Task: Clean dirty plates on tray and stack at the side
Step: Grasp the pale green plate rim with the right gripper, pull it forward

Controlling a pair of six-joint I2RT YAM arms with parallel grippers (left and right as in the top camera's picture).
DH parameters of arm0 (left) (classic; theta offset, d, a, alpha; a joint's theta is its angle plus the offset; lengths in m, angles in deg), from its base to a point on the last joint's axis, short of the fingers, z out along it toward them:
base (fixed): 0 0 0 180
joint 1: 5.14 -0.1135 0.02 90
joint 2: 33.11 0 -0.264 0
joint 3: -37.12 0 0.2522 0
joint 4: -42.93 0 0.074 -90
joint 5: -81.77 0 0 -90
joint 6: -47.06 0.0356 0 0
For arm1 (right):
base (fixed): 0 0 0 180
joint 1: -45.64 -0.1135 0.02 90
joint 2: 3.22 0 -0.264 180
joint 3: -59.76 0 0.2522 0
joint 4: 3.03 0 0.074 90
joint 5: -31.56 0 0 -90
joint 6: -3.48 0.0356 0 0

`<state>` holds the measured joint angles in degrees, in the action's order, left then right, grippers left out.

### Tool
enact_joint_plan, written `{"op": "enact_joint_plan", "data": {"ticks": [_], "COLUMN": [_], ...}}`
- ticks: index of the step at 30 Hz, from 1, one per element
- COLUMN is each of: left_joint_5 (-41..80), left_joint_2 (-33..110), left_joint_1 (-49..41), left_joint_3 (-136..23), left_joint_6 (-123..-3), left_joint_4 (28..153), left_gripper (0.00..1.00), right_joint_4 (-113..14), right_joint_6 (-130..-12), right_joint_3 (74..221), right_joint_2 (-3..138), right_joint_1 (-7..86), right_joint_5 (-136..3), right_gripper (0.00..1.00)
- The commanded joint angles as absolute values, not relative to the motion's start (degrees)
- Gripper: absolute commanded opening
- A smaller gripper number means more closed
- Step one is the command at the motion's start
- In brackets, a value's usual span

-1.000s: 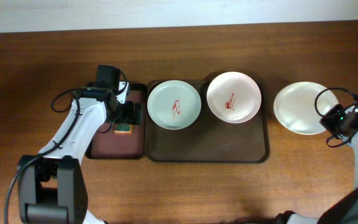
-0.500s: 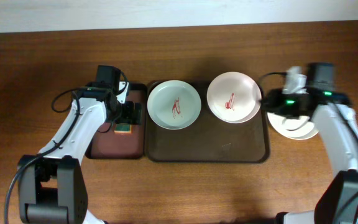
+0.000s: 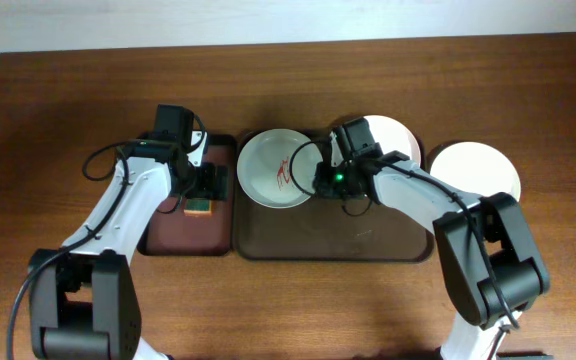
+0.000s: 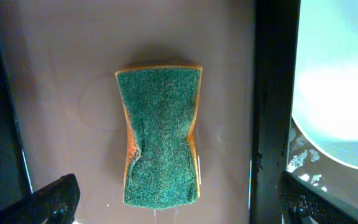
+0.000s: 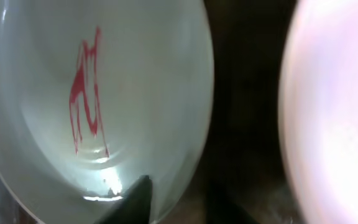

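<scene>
The left gripper will next grab the sponge by its narrow middle from the sponge's green side, so the sponge's orange bottom stays free to clean plates.
A pale green plate (image 3: 273, 160) with a red smear lies at the left of the dark brown tray (image 3: 338, 235). My right gripper (image 3: 318, 180) reaches across the tray. In the right wrist view my right gripper (image 5: 179, 202) has its fingers close together on either side of the right rim of this plate (image 5: 86, 106). A white smeared plate (image 3: 396, 138) lies at the tray's back right, partly hidden by the right arm. A clean white plate (image 3: 475, 175) sits on the table right of the tray. My left gripper (image 3: 208, 185) is open and empty above a sponge (image 4: 160, 134).
The green and orange sponge (image 3: 199, 207) lies on a smaller maroon tray (image 3: 168, 235) with a black rim, directly left of the brown tray. Bare wooden table (image 3: 68, 100) surrounds both trays. The back edge of the table runs along the top.
My right arm has swung left, from the clean plate on the table, past the white plate, to the green plate's right rim. The left arm has not moved.
</scene>
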<state>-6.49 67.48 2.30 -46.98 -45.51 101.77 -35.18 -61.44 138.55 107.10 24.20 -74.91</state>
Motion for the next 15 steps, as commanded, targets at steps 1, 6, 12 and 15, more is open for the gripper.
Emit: {"op": "enact_joint_plan", "data": {"ticks": [1, 6, 12, 15], "left_joint_5": [-5.9, -5.9, -5.9, -6.1], "left_joint_2": [66.9, 66.9, 66.9, 67.6], "left_joint_1": [2.5, 2.5, 2.5, 2.5], "left_joint_3": [-47.3, -47.3, -47.2, -45.5], "left_joint_6": [-45.1, -45.1, -45.1, -45.1], "left_joint_4": [101.8, 101.7, 101.4, 98.1], "left_gripper": [1.00, 1.00, 1.00, 0.87], "right_joint_4": [-36.3, -52.7, -57.5, -57.5], "right_joint_6": [-60.5, -60.7, -60.7, -60.7], "right_joint_3": [138.8, 138.8, 139.1, 139.1], "right_joint_2": [107.7, 107.1, 104.9, 104.9], "right_joint_1": [23.8, 23.9, 23.9, 23.9], "right_joint_5": [-73.4, -73.3, -73.4, -73.3], "right_gripper": [0.09, 0.04, 0.04, 0.04]}}
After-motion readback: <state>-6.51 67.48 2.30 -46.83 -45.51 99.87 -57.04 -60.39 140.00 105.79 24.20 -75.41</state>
